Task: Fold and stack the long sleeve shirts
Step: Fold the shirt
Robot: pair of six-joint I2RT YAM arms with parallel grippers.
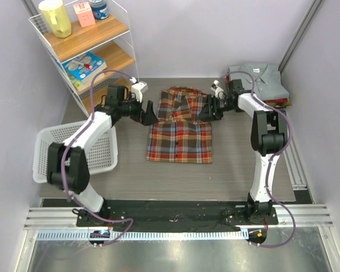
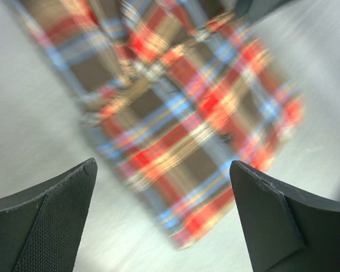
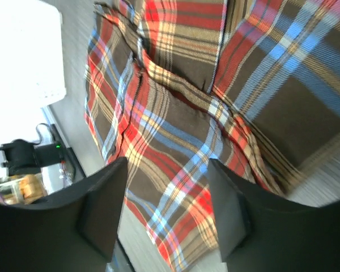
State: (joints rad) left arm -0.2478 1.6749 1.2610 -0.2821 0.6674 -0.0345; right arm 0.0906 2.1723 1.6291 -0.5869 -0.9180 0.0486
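Observation:
The left gripper grabs the plaid long sleeve shirt (image 1: pixel 180 133) by its near edge (image 1: pixel 158 159) next, opposite the collar end, to draw and fold the shirt.
The red, brown and cream plaid long sleeve shirt (image 1: pixel 180 133) lies partly folded in the middle of the table, collar end toward the back. My left gripper (image 1: pixel 150 113) hovers open just left of its upper part; in the left wrist view the blurred shirt (image 2: pixel 181 113) shows beyond the wide-apart jaws of that gripper (image 2: pixel 163 164). My right gripper (image 1: pixel 205 107) sits at the shirt's upper right edge. In the right wrist view this gripper (image 3: pixel 167 164) stands open over the plaid cloth (image 3: pixel 175 113). A stack of folded shirts, topmost grey with a collar (image 1: pixel 258 79), rests at the back right.
A white mesh basket (image 1: pixel 51 141) stands at the left by the left arm. A wire shelf (image 1: pixel 85 51) with a yellow jug, a pink box and a book fills the back left corner. Walls close in both sides.

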